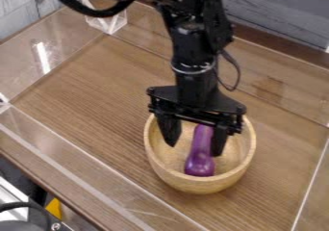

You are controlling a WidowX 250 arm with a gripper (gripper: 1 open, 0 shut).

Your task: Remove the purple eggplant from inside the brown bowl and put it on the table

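My gripper grabs the purple eggplant (199,153) by its narrow upper end (202,132) next. Then I lift the eggplant out of the brown bowl.
The purple eggplant (199,153) lies inside the brown bowl (164,167), its bulbous end toward the front and its upper end between my fingers. My black gripper (195,138) points straight down into the bowl and stands open, one finger (170,131) to the left of the eggplant and the other to its right. I cannot tell whether the fingers touch the eggplant. The bowl rests on the wood-grain table (90,90).
Clear acrylic walls (52,42) border the table on the left, back and front. A small clear stand (106,15) sits at the back left corner. The arm (193,33) rises above the bowl.
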